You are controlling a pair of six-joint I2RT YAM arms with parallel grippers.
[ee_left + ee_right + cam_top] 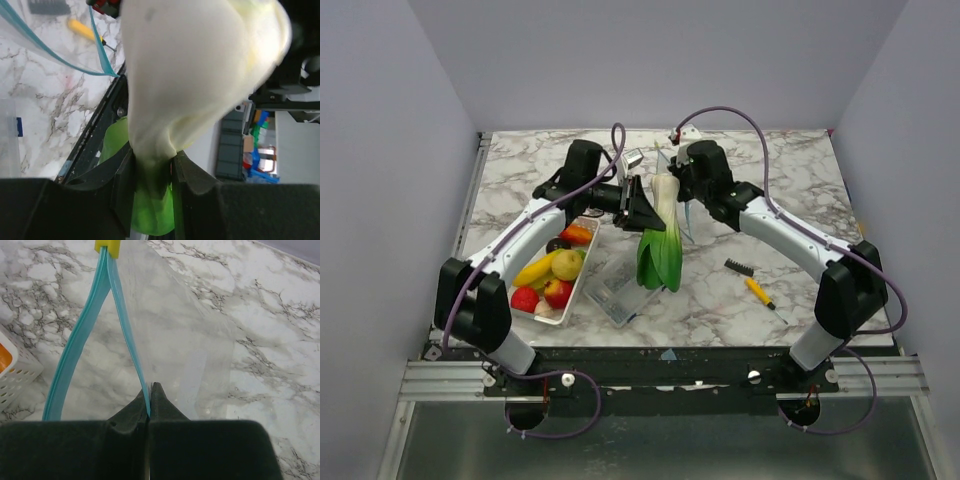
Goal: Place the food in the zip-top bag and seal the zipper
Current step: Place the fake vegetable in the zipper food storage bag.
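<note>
The bok choy's white end is outside the teal zipper (120, 315), so it is too early to open. Released now, the bok choy would fall onto the clear box, so my left gripper should first lower about 8 cm and move about 4 cm outward, then let go.
My left gripper (645, 212) is shut on the white-and-green bok choy (663, 235), which hangs green end down above the table's middle. The left wrist view shows the jaws pinching the bok choy (200, 65) where white turns green, with the gripper (152, 161) shut around it. Just right of the bok choy, my right gripper (682, 185) holds up the clear zip-top bag (688, 218). Its jaws (149, 395) are shut on one side of the teal zipper (120, 315); the other strip hangs apart, so the mouth gapes. More food, a banana (535, 268), red apples (558, 292) and a yellow fruit (567, 264), lies in the tray.
The white tray (588, 258) stands at the front left. A clear rigid box (620, 290) lies below the bok choy. A yellow-handled screwdriver (752, 283) lies at the front right. A yellow slider (108, 247) sits at the zipper's far end.
</note>
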